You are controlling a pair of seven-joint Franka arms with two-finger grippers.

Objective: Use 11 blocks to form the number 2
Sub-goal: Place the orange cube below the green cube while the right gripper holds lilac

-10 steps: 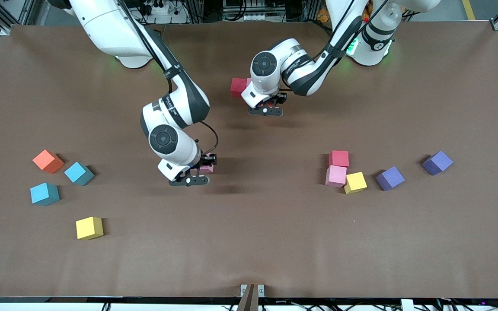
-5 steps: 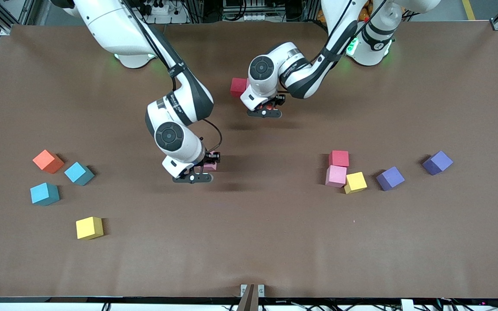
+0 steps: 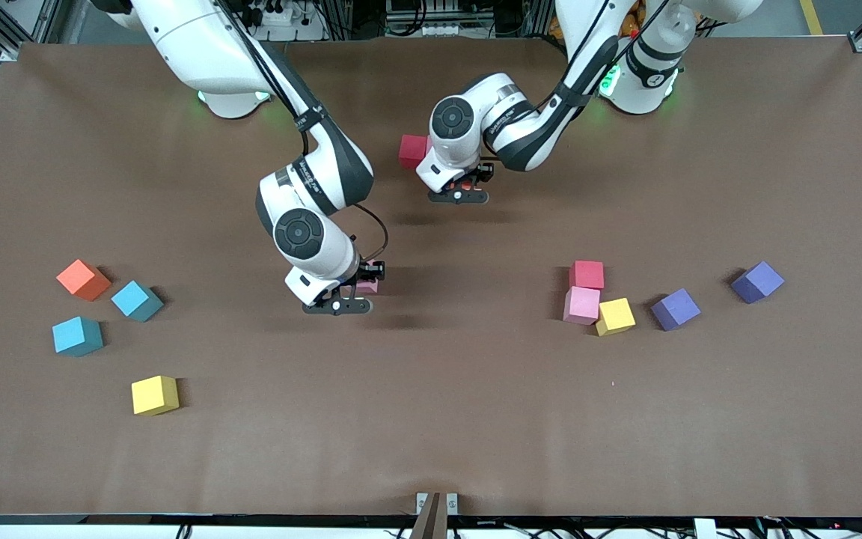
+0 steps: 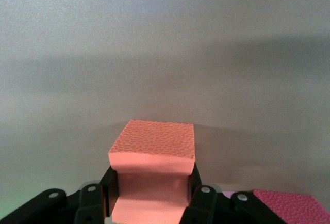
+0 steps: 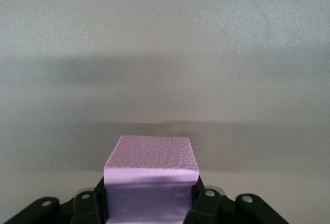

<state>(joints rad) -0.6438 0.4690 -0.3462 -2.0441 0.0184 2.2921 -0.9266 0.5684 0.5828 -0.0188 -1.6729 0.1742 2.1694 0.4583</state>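
Note:
The salmon-red block (image 4: 152, 154) is low on the tabletop against the row that has the dark red block at its far end, so the left gripper should open now.
My left gripper (image 3: 467, 186) is shut on a salmon-red block (image 4: 152, 154), low over the table against a row of blocks (image 3: 411, 150) that lies near the arms' bases, with a dark red block at its far end. That dark red block also shows in the left wrist view (image 4: 291, 206). My right gripper (image 3: 349, 293) is shut on a pink block (image 3: 368, 284) over the middle of the table; the block fills its jaws in the right wrist view (image 5: 151, 164). No digit shape shows.
Toward the right arm's end lie an orange block (image 3: 83, 279), two light blue blocks (image 3: 135, 299) (image 3: 77, 335) and a yellow block (image 3: 154, 394). Toward the left arm's end lie red (image 3: 587, 274), pink (image 3: 581, 305), yellow (image 3: 615, 316) and two purple blocks (image 3: 675, 308) (image 3: 757, 281).
My right gripper has carried the pink block a little toward the left arm's end and toward the bases. My left gripper has sunk slightly, then held still.

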